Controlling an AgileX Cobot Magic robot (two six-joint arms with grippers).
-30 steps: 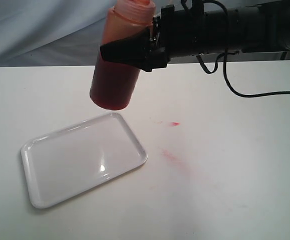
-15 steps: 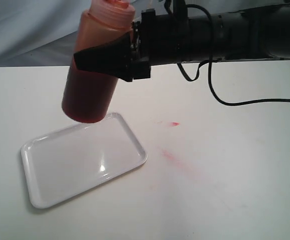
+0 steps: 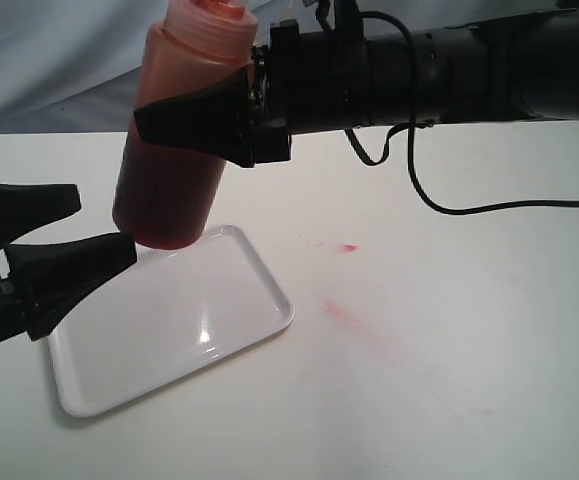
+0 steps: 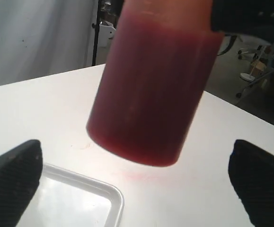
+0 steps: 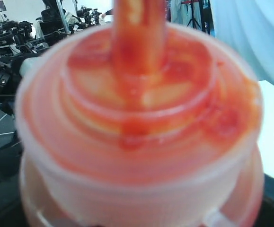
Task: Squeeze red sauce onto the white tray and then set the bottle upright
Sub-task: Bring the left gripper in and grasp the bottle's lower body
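The left gripper grabs the bottle by its lower body [image 3: 167, 199] next. The grip is for squeezing red sauce onto the white tray [image 3: 149, 330].
The bottle [image 3: 174, 150] hangs in the air, nozzle up and slightly tilted, with dark red sauce showing through it. My right gripper [image 3: 184, 115] is shut on its upper body. Its base hovers over the far corner of the white tray [image 3: 149, 330], which lies flat on the table. No drops of red sauce show on the tray. My left gripper [image 3: 104, 225] stands open at the left, just beside the bottle's base. In the left wrist view the bottle [image 4: 151, 94] fills the space above my open left gripper [image 4: 137, 189], with the tray's corner [image 4: 113, 198] below. The right wrist view shows the smeared bottle top [image 5: 137, 109] up close.
A small red spot [image 3: 347, 247] and a faint pinkish smear [image 3: 344, 315] mark the white table [image 3: 469, 350] to the right of the tray. A black cable [image 3: 489, 205] hangs from the right arm. A pale cloth backdrop [image 3: 49, 60] hangs behind the table.
The right arm has carried the bottle leftward, from past the tray's far corner to over it. My left gripper has come into view from the left, open.
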